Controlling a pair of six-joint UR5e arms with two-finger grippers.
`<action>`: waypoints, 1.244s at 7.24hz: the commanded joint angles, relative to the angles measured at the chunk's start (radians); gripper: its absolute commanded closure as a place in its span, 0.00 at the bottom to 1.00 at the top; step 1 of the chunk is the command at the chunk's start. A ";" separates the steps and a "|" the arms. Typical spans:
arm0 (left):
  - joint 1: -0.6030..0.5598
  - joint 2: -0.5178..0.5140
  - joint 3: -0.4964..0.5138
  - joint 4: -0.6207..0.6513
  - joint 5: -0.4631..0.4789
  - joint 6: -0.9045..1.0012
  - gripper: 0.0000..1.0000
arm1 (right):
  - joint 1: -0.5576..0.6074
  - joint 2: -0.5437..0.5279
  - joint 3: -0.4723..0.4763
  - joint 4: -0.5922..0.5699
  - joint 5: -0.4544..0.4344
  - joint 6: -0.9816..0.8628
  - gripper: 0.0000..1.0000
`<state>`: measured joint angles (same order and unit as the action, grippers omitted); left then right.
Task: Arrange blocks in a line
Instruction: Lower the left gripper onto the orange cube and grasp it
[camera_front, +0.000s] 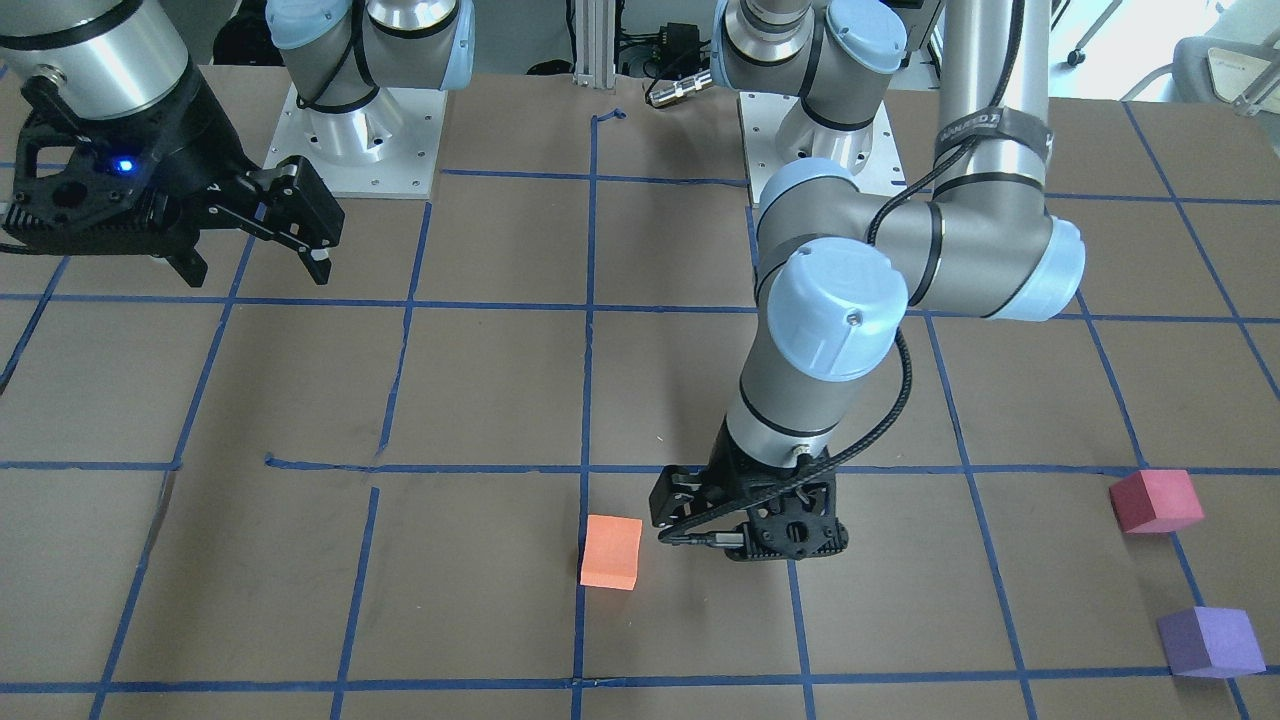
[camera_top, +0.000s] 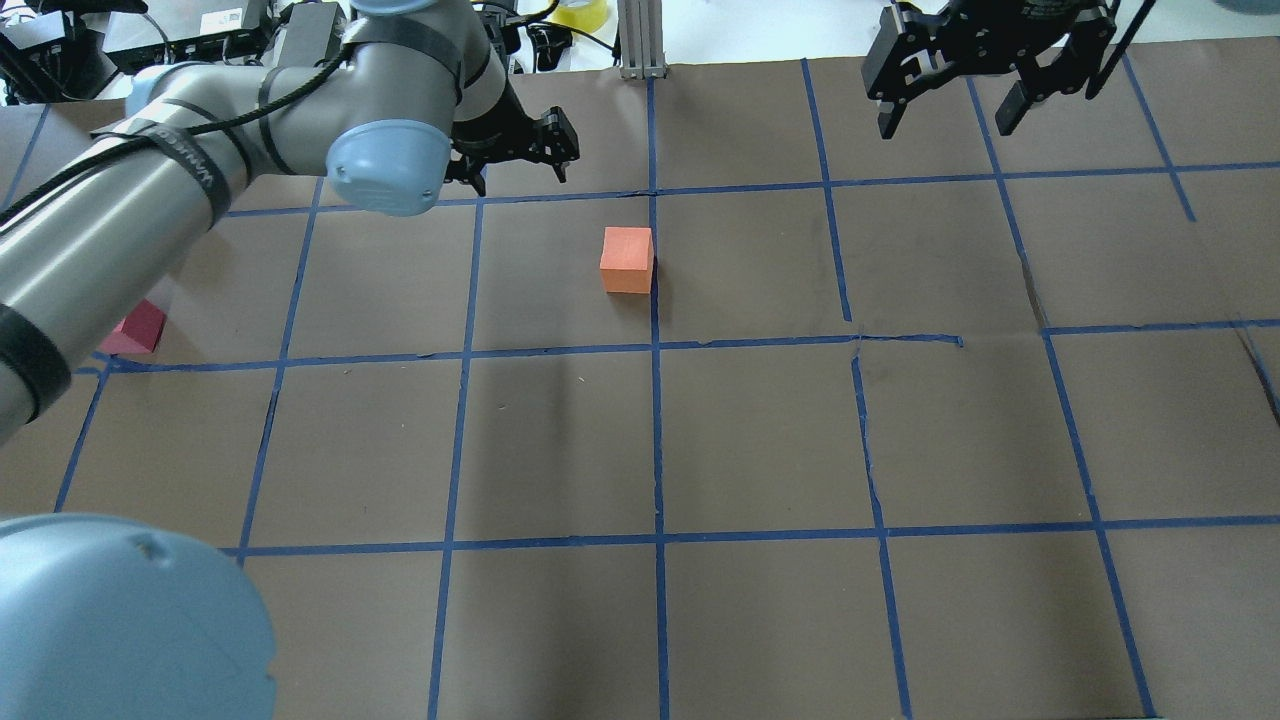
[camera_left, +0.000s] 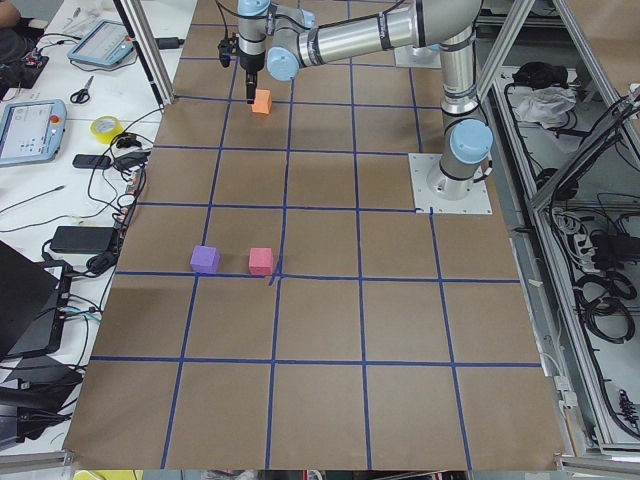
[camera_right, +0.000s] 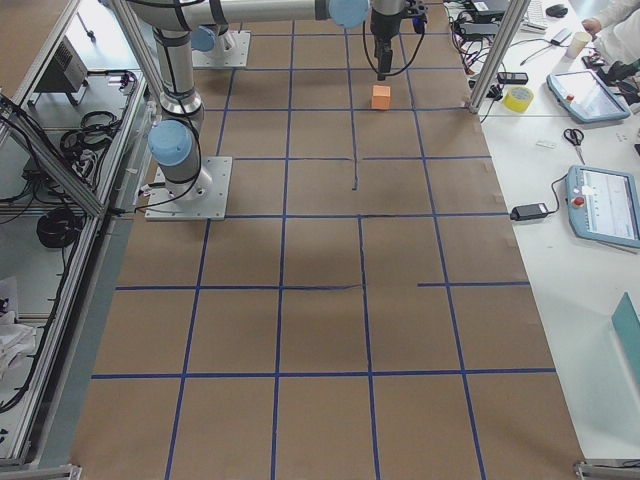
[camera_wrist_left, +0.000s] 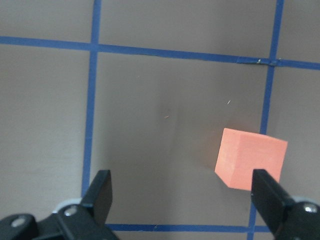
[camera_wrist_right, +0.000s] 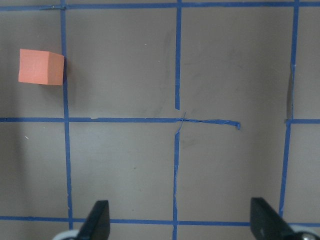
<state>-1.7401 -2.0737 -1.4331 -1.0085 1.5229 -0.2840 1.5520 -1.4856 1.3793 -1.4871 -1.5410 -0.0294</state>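
Next, my left gripper will grab the orange block (camera_front: 611, 552) by two opposite sides. Then I line it up with the pink and purple blocks.
The orange block (camera_front: 611, 552) sits on the brown table on a blue tape line, also in the overhead view (camera_top: 627, 260). My left gripper (camera_front: 745, 535) is open and empty, well above the table and off to one side of the block; in the left wrist view the block (camera_wrist_left: 250, 159) lies by one of the fingers (camera_wrist_left: 270, 197). The crimson-pink block (camera_front: 1155, 500) and the purple block (camera_front: 1208, 642) lie apart from it near the table's edge on my left side, side by side in the exterior left view (camera_left: 261, 261) (camera_left: 205, 259). My right gripper (camera_top: 950, 115) is open and empty, high above the table.
Blue tape lines (camera_top: 655, 440) divide the brown paper into squares. The two arm bases (camera_front: 350, 130) (camera_front: 810, 140) stand at the robot's edge. Tablets (camera_right: 605, 205), a tape roll (camera_right: 518, 98) and cables lie on the side bench along the table's edge opposite the arm bases.
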 joint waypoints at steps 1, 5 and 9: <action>-0.074 -0.109 0.052 0.033 0.005 -0.080 0.00 | -0.007 -0.025 0.049 -0.031 -0.024 -0.004 0.00; -0.125 -0.177 0.057 0.028 -0.001 -0.070 0.00 | -0.003 -0.039 0.058 -0.035 -0.037 -0.007 0.00; -0.124 -0.240 0.059 0.024 0.016 -0.026 0.27 | 0.000 -0.051 0.092 -0.031 -0.030 -0.070 0.00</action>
<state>-1.8636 -2.2990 -1.3756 -0.9845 1.5299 -0.3165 1.5520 -1.5350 1.4551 -1.5177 -1.5800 -0.0947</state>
